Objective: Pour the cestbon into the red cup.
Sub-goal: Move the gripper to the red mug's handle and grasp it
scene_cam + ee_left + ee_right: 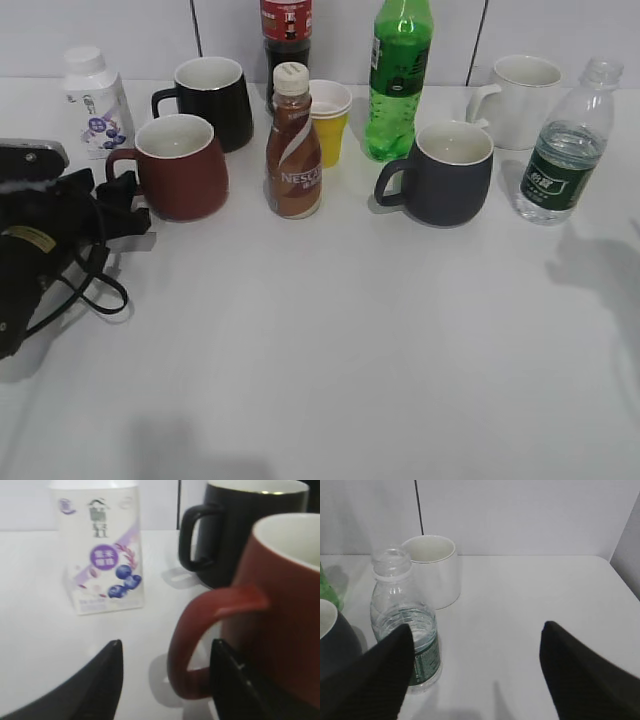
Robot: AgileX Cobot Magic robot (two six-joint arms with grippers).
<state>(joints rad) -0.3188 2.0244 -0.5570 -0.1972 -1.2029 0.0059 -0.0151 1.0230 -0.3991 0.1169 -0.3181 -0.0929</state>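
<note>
The red cup's round body is wider than the gap between my fingers. My left gripper should grab the red cup by its slim handle next.
The cestbon is a clear ribbed bottle with a dark green label and no cap, upright at the far right; it also shows in the right wrist view. The red cup stands at the left with its handle toward my left gripper. In the left wrist view the left gripper is open with the red cup's handle between its fingertips. My right gripper is open and empty, just in front of and to the right of the cestbon; it is out of the exterior view.
A black mug, a white yoghurt bottle, a brown Nescafe bottle, yellow paper cups, a green soda bottle, a dark blue-grey mug and a white mug stand in the back row.
</note>
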